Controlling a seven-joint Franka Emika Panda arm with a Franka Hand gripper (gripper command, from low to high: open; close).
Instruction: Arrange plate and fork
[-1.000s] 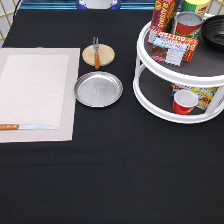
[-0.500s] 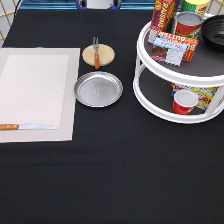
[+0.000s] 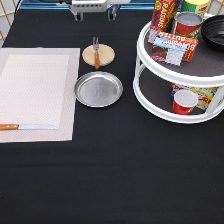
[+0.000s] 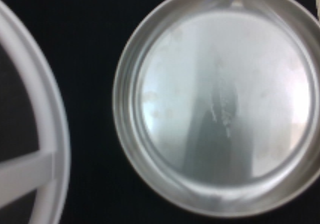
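The plate's flat middle is too wide, so next I need to pinch the plate with my gripper by its raised rim [image 3: 99, 73].
The round silver plate [image 3: 98, 89] lies on the black tablecloth, just to the exterior view's right of the placemat [image 3: 37, 92]. It fills the right two-thirds of the wrist view [image 4: 217, 110]. The fork [image 3: 96, 51], with a brown handle and its tines toward the exterior view's top, lies on the tan wooden disc [image 3: 102, 54] just above the plate. My gripper [image 3: 95, 15] hangs at the exterior view's top edge, above the disc and fork. It is open, empty and touching nothing.
A wooden-handled knife [image 3: 27, 127] lies on the placemat's lower part. A white two-tier turntable [image 3: 150, 92] with cans, boxes and a red cup [image 3: 184, 101] stands at the exterior view's right; its rim shows in the wrist view [image 4: 37, 120].
My gripper has come a little further into view at the exterior view's top edge. Plate, fork, disc and knife have not moved.
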